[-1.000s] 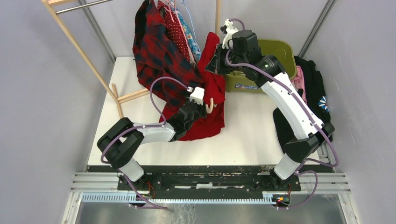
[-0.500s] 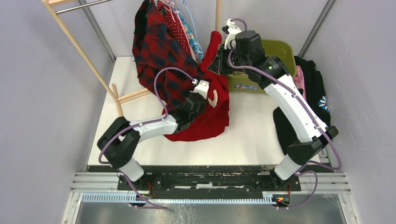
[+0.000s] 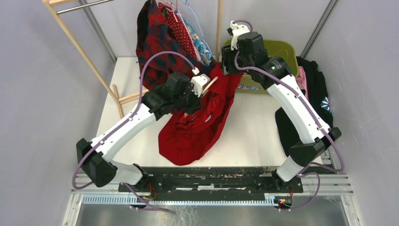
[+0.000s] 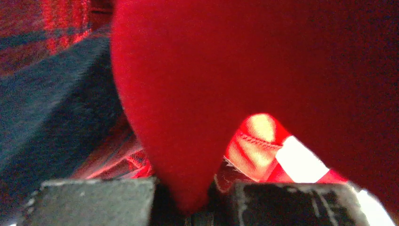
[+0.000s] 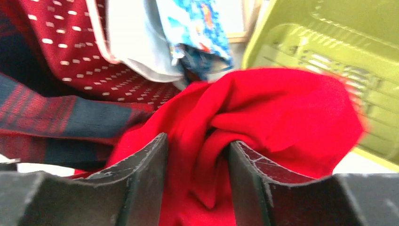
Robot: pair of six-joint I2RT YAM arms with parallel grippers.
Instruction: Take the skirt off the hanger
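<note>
The right gripper grips the red skirt [image 3: 197, 127] by the bunched cloth at its upper end [image 3: 227, 73] next, to pull it off the hanger.
The red skirt [image 3: 197, 127] hangs in a long fold from my left gripper [image 3: 196, 94], high over the white table. In the left wrist view a thick fold of the skirt [image 4: 188, 94] is pinched where the left gripper [image 4: 193, 188] meets, shut on it. A pale wooden hanger [image 3: 210, 83] pokes out beside that gripper. My right gripper [image 3: 226, 63] is at the skirt's upper end. In the right wrist view its fingers [image 5: 146, 165] stand apart, and my right gripper [image 5: 197, 155] has bunched skirt cloth [image 5: 282, 108] lying loosely between them.
A plaid garment [image 3: 155, 42], a dotted red one [image 3: 181, 33] and a blue patterned one [image 3: 202, 47] hang on the wooden rack [image 3: 80, 52] behind. A green bin [image 3: 282, 52] stands at the back right. Dark clothes [image 3: 315, 89] lie at the table's right edge.
The left gripper shut on the skirt, then rose and moved back, lifting it. The right gripper's jaws have parted from their grip on the skirt's top.
</note>
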